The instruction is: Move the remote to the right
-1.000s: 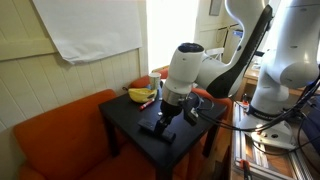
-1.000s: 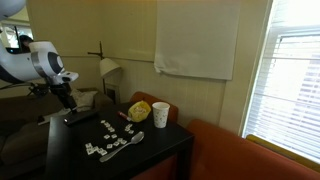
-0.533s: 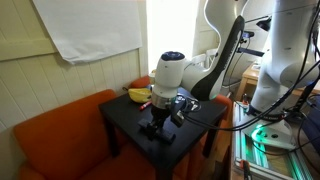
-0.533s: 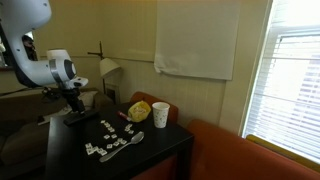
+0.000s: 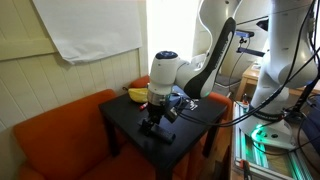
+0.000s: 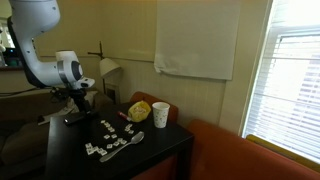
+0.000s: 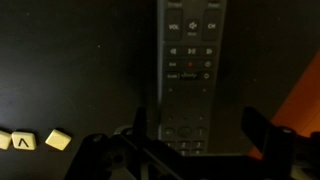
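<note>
My gripper should close: the remote is between its fingers.
The remote (image 7: 188, 75) is a slim black bar with rows of buttons, lying flat on the dark table. In the wrist view it runs from the top edge down between my fingers. My gripper (image 7: 197, 128) is open, with one finger on each side of the remote's lower end and gaps on both sides. In both exterior views the gripper (image 5: 152, 120) (image 6: 78, 104) hangs just above the remote (image 5: 160, 132) (image 6: 74, 119), near one edge of the table.
Small lettered tiles (image 7: 57, 140) (image 6: 108, 128) lie scattered on the table (image 5: 125, 118) beside a spoon (image 6: 126, 146). A yellow bowl (image 5: 140, 95) (image 6: 138, 109) and a white cup (image 6: 160, 114) stand at the wall side. An orange sofa (image 5: 55, 135) surrounds the table.
The arm has shifted across the table and come lower over the remote. The remote has not moved.
</note>
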`<state>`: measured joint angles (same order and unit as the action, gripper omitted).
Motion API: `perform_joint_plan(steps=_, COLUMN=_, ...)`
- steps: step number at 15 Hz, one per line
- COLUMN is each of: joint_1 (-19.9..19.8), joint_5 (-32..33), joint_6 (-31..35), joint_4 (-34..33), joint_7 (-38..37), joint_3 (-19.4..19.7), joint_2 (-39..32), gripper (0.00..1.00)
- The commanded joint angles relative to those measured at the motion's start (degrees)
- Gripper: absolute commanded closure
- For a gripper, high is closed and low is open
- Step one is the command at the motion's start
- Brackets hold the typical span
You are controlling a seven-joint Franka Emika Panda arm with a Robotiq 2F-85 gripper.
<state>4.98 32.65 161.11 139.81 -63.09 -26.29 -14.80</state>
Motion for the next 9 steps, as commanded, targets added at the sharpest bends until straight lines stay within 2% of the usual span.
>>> perform_joint_plan(steps=1, joint_1=-1.42, joint_5=-1.44, joint_6=0.15, joint_4=-0.12, joint_7=1.45, joint_3=-0.46, joint_2=-0.12, gripper=0.34)
perform_joint_plan(steps=6, joint_1=-2.35, joint_5=-2.02, joint_6=0.39, joint_4=0.56, joint_7=1.65, joint_3=-1.20, joint_2=0.36, gripper=0.70)
perform_joint_plan(steps=7, joint_1=-2.60, joint_5=-2.45, joint_6=0.51, joint_4=0.63, joint_7=2.07, joint_3=-1.66, joint_2=0.60, gripper=0.74)
perform_joint_plan(steps=8, joint_1=-3.38, joint_5=-3.82, joint_6=0.88, joint_4=0.69, joint_7=3.35, joint_3=-2.67, joint_2=0.91, gripper=0.74)
perform_joint_plan(steps=9, joint_1=2.16, joint_5=-12.18, joint_6=2.14, joint_4=1.02, joint_7=11.13, joint_3=1.87, joint_2=2.24, gripper=0.74)
